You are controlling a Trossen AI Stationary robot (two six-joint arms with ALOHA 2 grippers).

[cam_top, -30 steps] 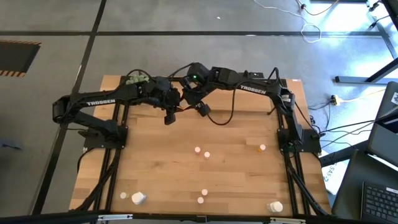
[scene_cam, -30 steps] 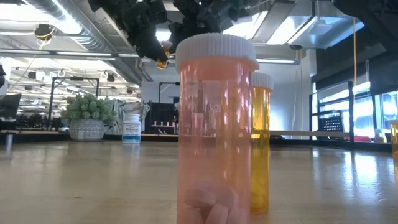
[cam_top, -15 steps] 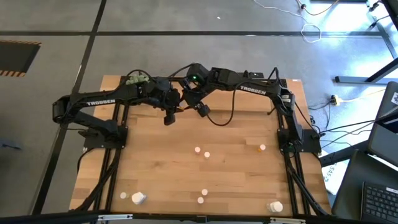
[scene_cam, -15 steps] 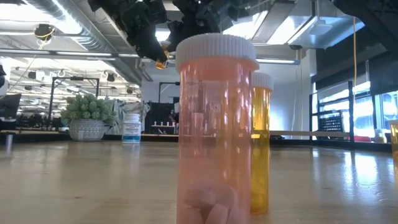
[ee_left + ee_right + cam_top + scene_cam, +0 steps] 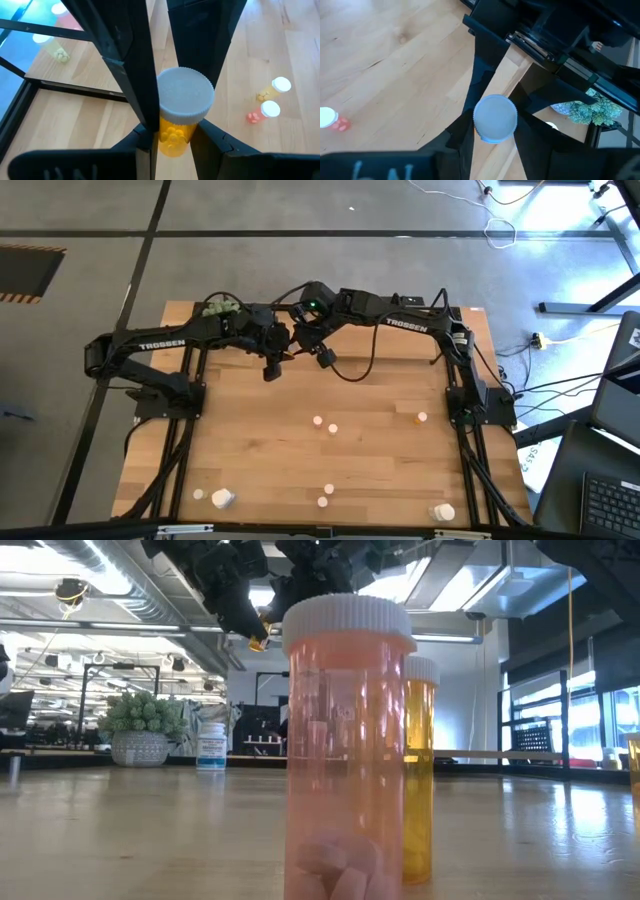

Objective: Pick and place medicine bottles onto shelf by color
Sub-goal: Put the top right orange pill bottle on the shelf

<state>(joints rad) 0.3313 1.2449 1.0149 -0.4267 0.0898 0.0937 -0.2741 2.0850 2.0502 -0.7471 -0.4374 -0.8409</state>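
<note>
My left gripper should open now, because the fingers of my right gripper close around the orange bottle [image 5: 175, 135] in the left wrist view and the bottle would stay held.
My left gripper [image 5: 270, 367] is above the table's far middle, shut on an orange medicine bottle with a white cap [image 5: 185, 95]. My right gripper [image 5: 325, 358] is close beside it, shut on the same orange bottle. Both are high above the wood in the low view, where the left gripper's orange bottle [image 5: 259, 639] pokes out. The table's black frame rails and four other capped bottles show in the left wrist view. Several small bottles stand on the table, among them two [image 5: 318, 421] [image 5: 333, 428] near the middle. My left gripper pinches the orange bottle between its two fingers [image 5: 137, 75], on the body just under the cap [image 5: 172, 135]. The cap faces back along the fingers. The bottle is lifted clear of the table. My right gripper pinches the same bottle between its two fingers [image 5: 470, 125], just under the white cap [image 5: 495, 135]. The cap faces back along the fingers and hides the body. The bottle is lifted clear of the wood below.
A green plant ball [image 5: 220, 308] sits at the far left corner. More bottles stand at the right [image 5: 421, 418] and along the near edge [image 5: 222, 498] [image 5: 443, 512]. A pink bottle [image 5: 350, 740] and an orange one [image 5: 420, 770] stand right before the low camera.
</note>
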